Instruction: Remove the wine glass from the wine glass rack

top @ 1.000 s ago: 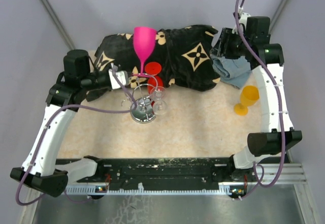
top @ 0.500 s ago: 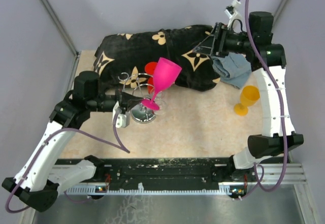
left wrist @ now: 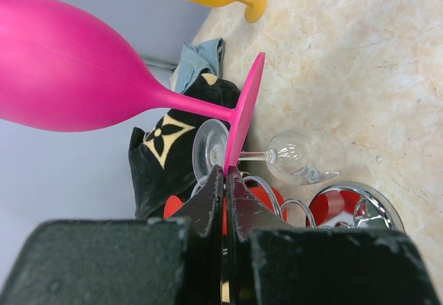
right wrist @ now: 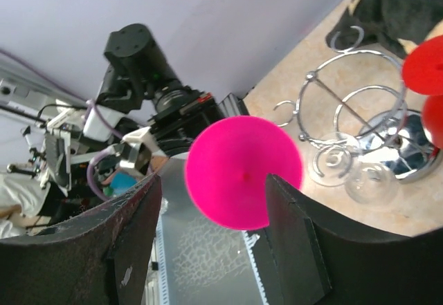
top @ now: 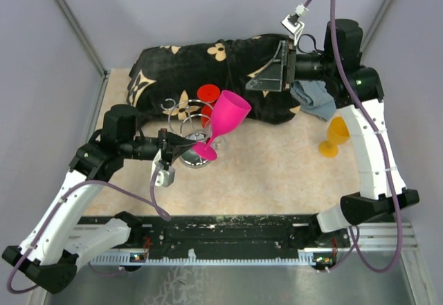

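Observation:
I should next use my right gripper to grab the pink wine glass by its bowl rim (top: 245, 102) (right wrist: 223, 220), which leaves the foot free, to set the glass upright.
My left gripper (top: 187, 146) is shut on the rim of the foot of a pink wine glass (top: 230, 111) and holds it tilted, bowl up and to the right, just right of the chrome wine glass rack (top: 181, 115). In the left wrist view the fingertips (left wrist: 216, 180) pinch the pink foot (left wrist: 246, 111). A clear glass (top: 219, 141) hangs at the rack, and one red glass (top: 208, 94) hangs on its far side. My right gripper (top: 266, 77) is open and empty, high at the back right, facing the pink glass (right wrist: 242, 173).
A black cloth with tan flower prints (top: 235, 56) lies behind the rack. A grey-blue cloth (top: 315, 97) and an upright orange glass (top: 337, 133) are at the right. The rack's mirrored base (top: 188, 158) stands on the beige tabletop.
The pink glass, held over the rack a second ago, has come forward and right. The left arm drew back. The right gripper swung left toward the centre.

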You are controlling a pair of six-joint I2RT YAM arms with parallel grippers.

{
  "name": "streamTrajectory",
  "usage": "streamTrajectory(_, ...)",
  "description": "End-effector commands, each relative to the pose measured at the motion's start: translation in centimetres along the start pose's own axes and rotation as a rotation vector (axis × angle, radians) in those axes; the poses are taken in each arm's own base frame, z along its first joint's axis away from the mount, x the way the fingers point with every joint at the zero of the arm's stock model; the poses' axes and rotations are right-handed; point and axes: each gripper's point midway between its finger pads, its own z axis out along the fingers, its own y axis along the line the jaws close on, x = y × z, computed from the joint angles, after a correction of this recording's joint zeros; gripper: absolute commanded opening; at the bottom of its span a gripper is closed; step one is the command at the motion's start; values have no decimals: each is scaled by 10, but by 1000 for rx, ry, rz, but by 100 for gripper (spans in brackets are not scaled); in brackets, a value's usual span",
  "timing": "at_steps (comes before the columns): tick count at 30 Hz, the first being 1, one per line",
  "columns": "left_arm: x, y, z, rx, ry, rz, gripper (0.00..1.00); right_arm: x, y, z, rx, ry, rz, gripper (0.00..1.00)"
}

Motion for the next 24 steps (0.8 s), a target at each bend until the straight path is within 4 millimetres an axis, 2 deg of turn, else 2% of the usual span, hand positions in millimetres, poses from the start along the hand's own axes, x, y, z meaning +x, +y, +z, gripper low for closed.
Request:
streamTrajectory(1,-10,-3,3,11,-56,40,0,12,41,-5,-95,24,-85,62)
streamTrajectory(10,-9,-1,9,19,-76,69,0,41,23,22,-1,150,-85,62)
streamTrajectory(14,-7,1,10,19,-72,73,0,58,22,38,17,226,-98,62)
streamTrajectory(18,-5,4,11,13,-68,73,0,72,19,46,29,277,-96,61)
streamTrajectory(19,-5,5,11,9,-67,76,0,75,18,47,31,286,-96,57)
streamTrajectory(20,-5,7,11,4,-64,76,0,78,18,47,32,295,-95,47)
streamTrajectory(22,-3,9,11,-7,-58,76,0,80,18,47,29,302,-98,6)
streamTrajectory(23,-4,13,10,-20,-55,82,0,80,19,46,27,300,-104,0)
streamTrajectory(24,-3,17,10,-37,-48,84,1,79,22,45,20,296,-113,0)
